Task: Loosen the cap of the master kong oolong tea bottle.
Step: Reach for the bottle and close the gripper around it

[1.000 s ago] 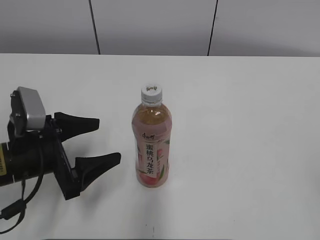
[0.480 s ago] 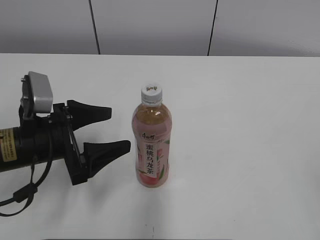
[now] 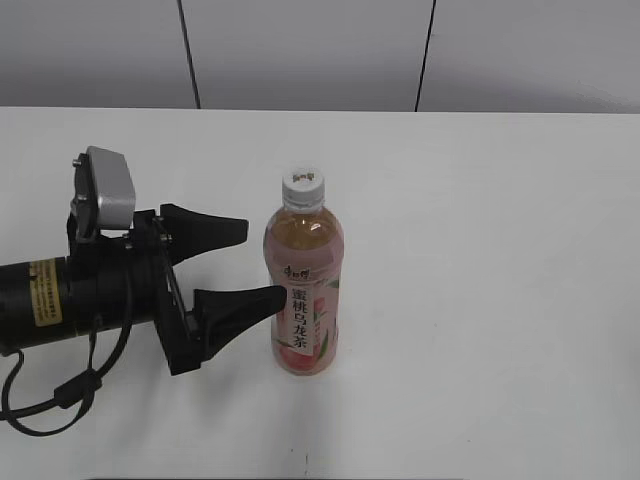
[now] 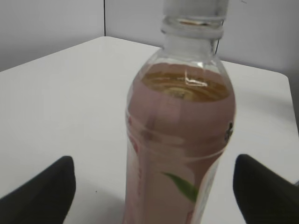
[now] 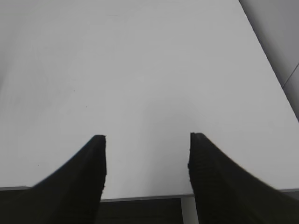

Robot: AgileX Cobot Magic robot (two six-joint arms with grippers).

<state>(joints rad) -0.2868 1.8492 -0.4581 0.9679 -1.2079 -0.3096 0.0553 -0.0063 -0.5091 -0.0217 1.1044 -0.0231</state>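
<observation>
Next, my left gripper grips the master kong oolong tea bottle by its labelled body (image 3: 306, 300) (image 4: 177, 140), to keep the bottle steady for loosening.
The master kong oolong tea bottle (image 3: 304, 290) stands upright in the middle of the white table, pink peach label and white character strip facing me. Its white cap (image 3: 303, 186) is screwed on top. In the left wrist view the bottle (image 4: 180, 140) fills the centre and the cap (image 4: 195, 9) is cut off at the top edge. My left gripper (image 3: 262, 265) is open, just left of the bottle, its black fingers reaching toward the bottle's body without touching. My right gripper (image 5: 146, 140) is open and empty over bare table; it is not in the exterior view.
The white table (image 3: 500, 250) runs back to a grey panelled wall (image 3: 300, 50). The right wrist view shows the table's near edge (image 5: 140, 198) below the fingers.
My left gripper has moved right, toward the bottle, staying open. The bottle has not moved.
</observation>
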